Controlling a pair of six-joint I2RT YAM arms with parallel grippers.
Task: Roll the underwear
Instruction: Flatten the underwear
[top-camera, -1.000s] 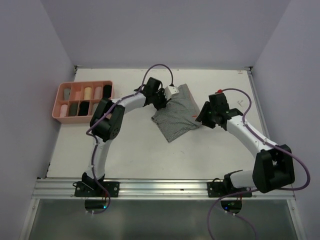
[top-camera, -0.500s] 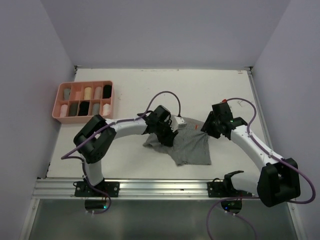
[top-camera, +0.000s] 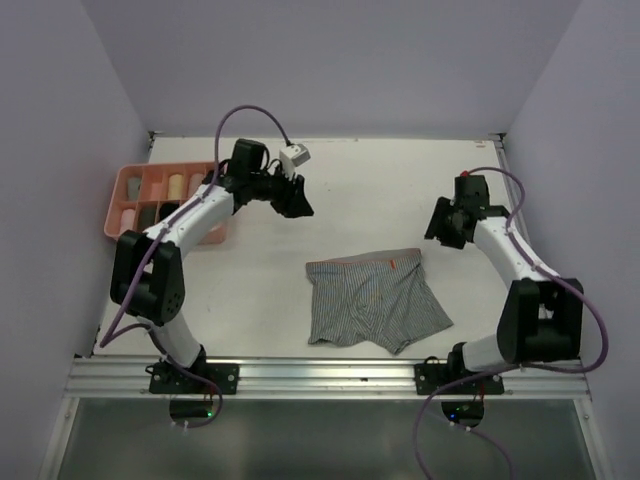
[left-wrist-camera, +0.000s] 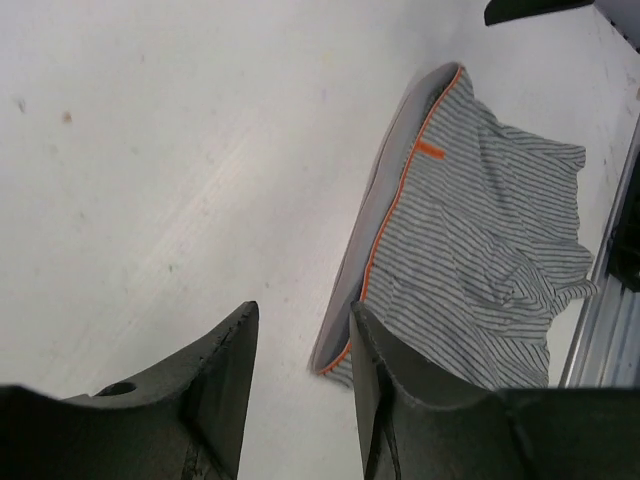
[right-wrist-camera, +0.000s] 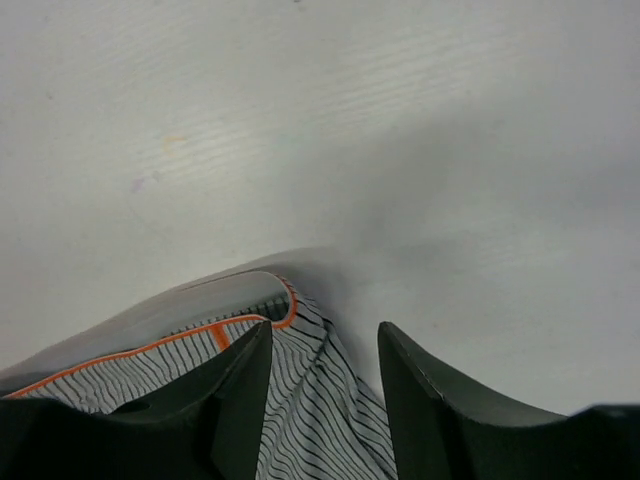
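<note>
The robot's right gripper will next grab the underwear's orange-trimmed waistband corner to straighten the underwear for rolling, and the opposite corner will be left for the left gripper.
Grey striped underwear with an orange-trimmed waistband lies spread flat on the white table, near the front middle. It shows in the left wrist view and in the right wrist view. My left gripper is open and empty, raised up and left of the garment, with the waistband's corner showing past its fingers. My right gripper is open and empty, up and right of the garment, over its waistband's right corner.
A pink compartment tray holding several rolled garments stands at the far left, beside the left arm. The table's metal front rail runs just below the underwear. Purple walls close in on both sides.
Both grippers have let go of the striped underwear and pulled away, the left toward the tray, the right to the far right. The garment now lies flat, closer to the front.
</note>
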